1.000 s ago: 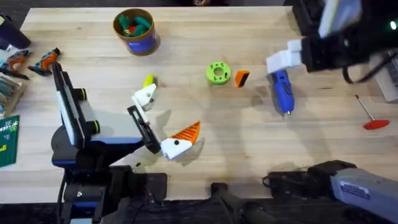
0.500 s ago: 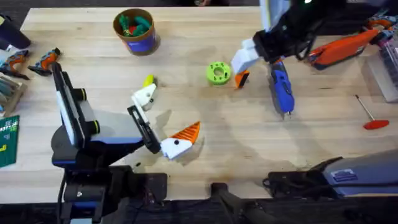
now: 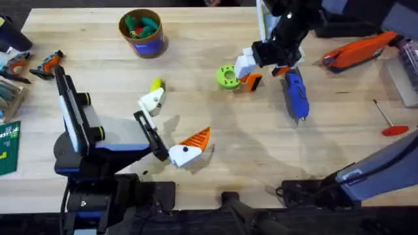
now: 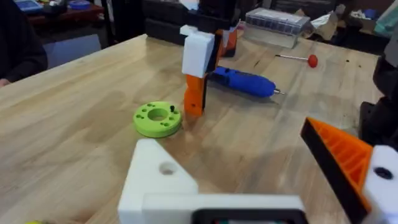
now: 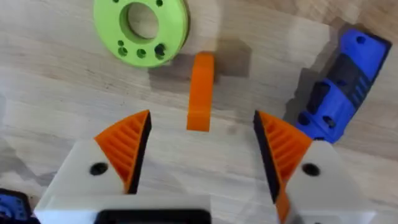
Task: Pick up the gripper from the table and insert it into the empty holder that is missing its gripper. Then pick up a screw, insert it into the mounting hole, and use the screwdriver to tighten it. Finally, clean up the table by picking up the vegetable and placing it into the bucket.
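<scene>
The orange gripper tapers like a wedge toward its tip, so my right gripper should grab its two flat sides next.
The orange gripper tip (image 5: pixel 201 90) lies on the table between a green disc (image 3: pixel 228 76) and the blue screwdriver (image 3: pixel 295 94). My right gripper (image 5: pixel 202 146) hovers open just over the tip, one orange pad on each side. My left gripper (image 3: pixel 171 124) is open near the front; one finger is the bare white holder (image 3: pixel 152 101), the other carries an orange tip (image 3: pixel 196 138). The yellow-green vegetable (image 3: pixel 156 85) lies just behind the holder. The blue bucket (image 3: pixel 142 32) stands at the back left. A small dark stub on the disc (image 4: pixel 158 118) may be a screw.
An orange-red case (image 3: pixel 359 51) lies at the back right and a thin red-handled driver (image 3: pixel 390 124) at the right edge. Tools and boxes (image 3: pixel 19 72) crowd the left edge. Bare wood spans the front middle.
My right arm has swung left from the back right, past the screwdriver, and come down over the orange tip. The left arm has not moved.
</scene>
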{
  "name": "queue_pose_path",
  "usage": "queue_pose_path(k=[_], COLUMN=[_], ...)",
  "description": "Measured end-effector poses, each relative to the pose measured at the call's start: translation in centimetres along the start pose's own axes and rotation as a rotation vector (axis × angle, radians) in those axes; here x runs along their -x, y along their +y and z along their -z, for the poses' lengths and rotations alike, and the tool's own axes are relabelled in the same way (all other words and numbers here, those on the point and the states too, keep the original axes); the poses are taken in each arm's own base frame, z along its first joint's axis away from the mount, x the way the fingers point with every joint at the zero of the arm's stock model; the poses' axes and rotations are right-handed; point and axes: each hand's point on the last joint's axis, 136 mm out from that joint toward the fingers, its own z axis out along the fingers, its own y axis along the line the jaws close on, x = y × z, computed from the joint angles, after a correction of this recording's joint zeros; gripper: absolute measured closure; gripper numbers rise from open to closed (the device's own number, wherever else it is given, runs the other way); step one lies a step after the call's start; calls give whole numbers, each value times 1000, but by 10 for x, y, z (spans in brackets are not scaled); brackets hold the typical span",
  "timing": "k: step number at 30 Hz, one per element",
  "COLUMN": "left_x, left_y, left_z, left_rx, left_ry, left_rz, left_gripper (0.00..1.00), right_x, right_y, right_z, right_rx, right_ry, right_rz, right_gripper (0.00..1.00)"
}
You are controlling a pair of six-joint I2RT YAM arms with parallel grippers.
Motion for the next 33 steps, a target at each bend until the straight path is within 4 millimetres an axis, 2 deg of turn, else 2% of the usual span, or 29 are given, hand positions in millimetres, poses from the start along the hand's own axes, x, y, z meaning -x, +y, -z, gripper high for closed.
queue_pose_path(k=[7,18,24,26,28,33], left_x=[0,0,0,0,0,0], left_y=[0,0,0,0,0,0], left_z=[0,0,0,0,0,0], left_rx=[0,0,0,0,0,0], left_ry=[0,0,0,0,0,0], left_rz=[0,0,0,0,0,0], left_gripper=[15,15,15,15,15,15], right_x=[1,1,1,2,2,2], right_y=[-3,9,8,8,8,8], right_z=[-4,-23,-23,-23,-23,-23], right_rx=[-34,-43,-46,-45,-46,-47], right_ry=[4,35,35,33,33,32], right_rz=[-36,-10,-8,-8,-8,-3], right_gripper=[71,71,84,139,239,639])
